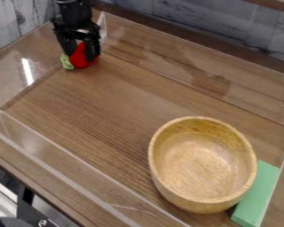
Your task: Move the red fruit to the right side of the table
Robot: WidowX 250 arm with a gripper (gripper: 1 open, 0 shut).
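Observation:
The gripper will next grab the red fruit by its red body (81,58) to move the fruit to the right side of the table.
The red fruit (81,58) lies on the brown wood-grain table (121,106) at its far left corner, its green leafy tip poking out to the left. My black gripper (78,49) points straight down over it, open, with its fingers (92,43) standing on either side of the fruit's top. The gripper hides the fruit's upper part. I cannot tell whether the fingers touch it.
A round light wooden bowl (204,164) sits at the near right, with a flat pale-green block (258,197) just beyond its right side. Low clear acrylic walls (180,49) edge the table all around.

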